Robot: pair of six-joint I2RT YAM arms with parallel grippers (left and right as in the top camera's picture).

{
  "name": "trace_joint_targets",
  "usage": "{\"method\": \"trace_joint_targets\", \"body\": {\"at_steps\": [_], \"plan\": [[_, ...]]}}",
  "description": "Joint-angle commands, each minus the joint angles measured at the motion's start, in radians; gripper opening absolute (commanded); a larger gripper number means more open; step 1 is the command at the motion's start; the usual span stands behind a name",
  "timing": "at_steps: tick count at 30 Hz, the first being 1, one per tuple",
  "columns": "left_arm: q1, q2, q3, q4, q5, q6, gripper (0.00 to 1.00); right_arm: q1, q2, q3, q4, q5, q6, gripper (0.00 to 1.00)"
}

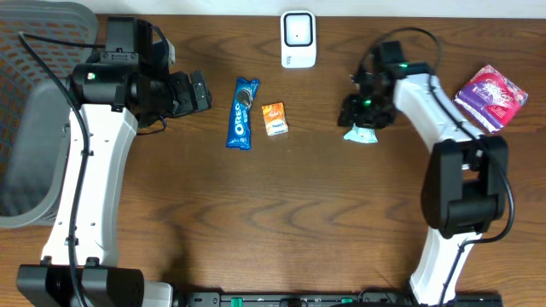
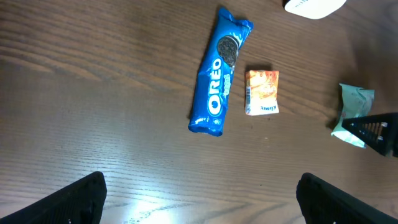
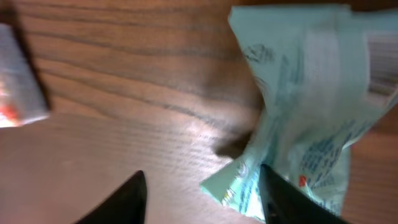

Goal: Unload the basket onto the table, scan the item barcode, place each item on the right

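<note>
I need to grip the mint-green packet (image 1: 361,134) across its width between my right gripper's fingers, so the barcode stays uncovered.
A mint-green packet (image 1: 361,134) lies on the wooden table below my right gripper (image 1: 358,115). In the right wrist view the packet (image 3: 311,99) fills the right side. One corner of it reaches in between the spread fingers of my right gripper (image 3: 202,199) and lies against the right finger (image 3: 283,199); the jaws are apart and not clamped. The white scanner (image 1: 298,38) stands at the back centre. My left gripper (image 1: 192,92) hangs wide open left of a blue Oreo pack (image 2: 221,71), with only bare wood between its fingers (image 2: 74,199).
A small orange packet (image 1: 274,118) lies beside the Oreo pack (image 1: 243,112). A purple packet (image 1: 490,95) sits at the far right. A grey basket (image 1: 34,111) stands off the left edge. The right arm's fingers (image 2: 379,127) show at the left wrist view's right edge.
</note>
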Motion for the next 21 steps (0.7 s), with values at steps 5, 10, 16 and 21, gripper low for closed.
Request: {"method": "trace_joint_targets", "body": {"at_steps": [5,10,16,21], "plan": [[0.002,0.002,-0.003,0.0,-0.01,0.013,0.98,0.156,-0.015,0.024,-0.017,0.663,0.046,0.73],[0.002,0.002,-0.003,0.0,-0.01,0.013,0.98,0.197,-0.002,-0.015,0.014,0.785,0.046,0.73],[0.002,0.002,-0.003,0.0,-0.01,0.013,0.98,0.198,0.019,-0.108,0.108,0.786,0.044,0.7],[0.002,0.002,-0.003,0.0,-0.01,0.013,0.98,0.198,0.026,-0.144,0.148,0.789,0.041,0.69]]}}
